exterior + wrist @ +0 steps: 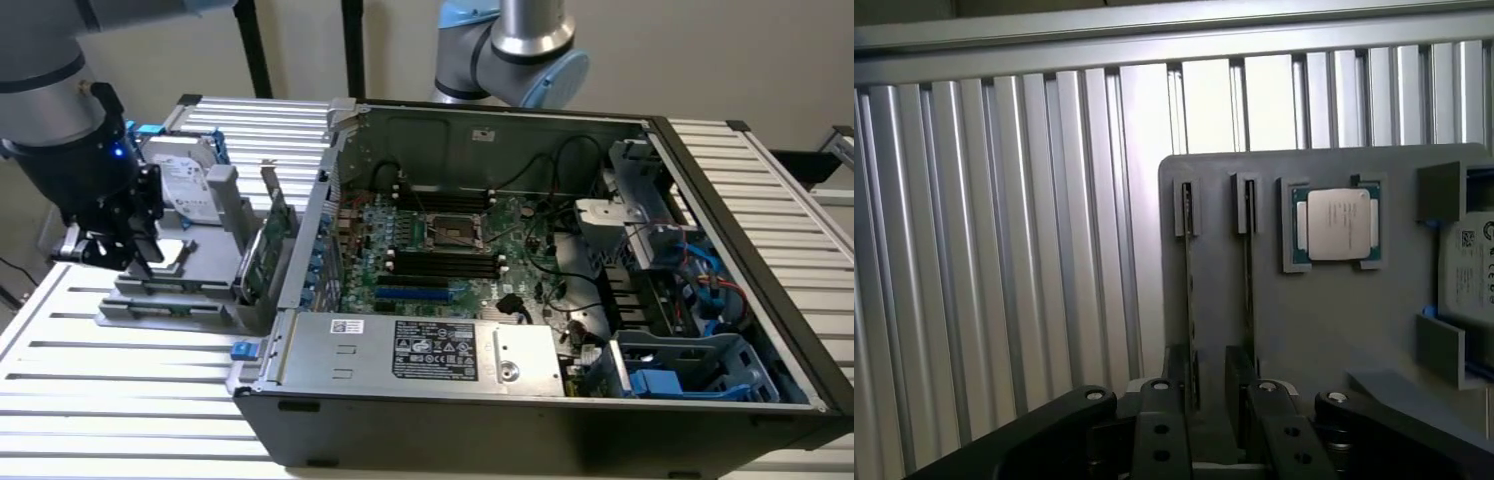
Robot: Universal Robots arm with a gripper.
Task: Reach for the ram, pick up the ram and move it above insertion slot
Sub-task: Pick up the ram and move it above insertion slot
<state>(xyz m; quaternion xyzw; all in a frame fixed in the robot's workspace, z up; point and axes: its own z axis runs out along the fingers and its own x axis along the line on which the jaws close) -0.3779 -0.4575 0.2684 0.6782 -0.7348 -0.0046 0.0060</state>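
The holder's slots hold the ram stick at its ends. Next, my gripper grabs the ram stick by its exposed upper edge.
Two thin ram sticks stand on edge in slots of a grey holder (pixel 1324 330), one stick (pixel 1188 300) beside the other (pixel 1248 290). My gripper (pixel 1216 440) hovers over their near ends. It is open, with one finger (pixel 1159 435) and the other finger (pixel 1276 435) apart and nothing held between them. In the exterior view the gripper (pixel 110 248) hangs over the holder (pixel 174 300) at that view's left, outside the computer case. The black memory slots (pixel 441 264) lie on the motherboard just below the CPU socket (pixel 457 232).
A CPU chip (pixel 1334 225) rests in a pocket of the holder. A hard drive (pixel 180 180) and a green expansion card (pixel 274 245) stand in the holder between my gripper and the case wall (pixel 320 220). My own arm's base (pixel 514 50) rises behind the case. Slatted table (pixel 120 390) lies around.
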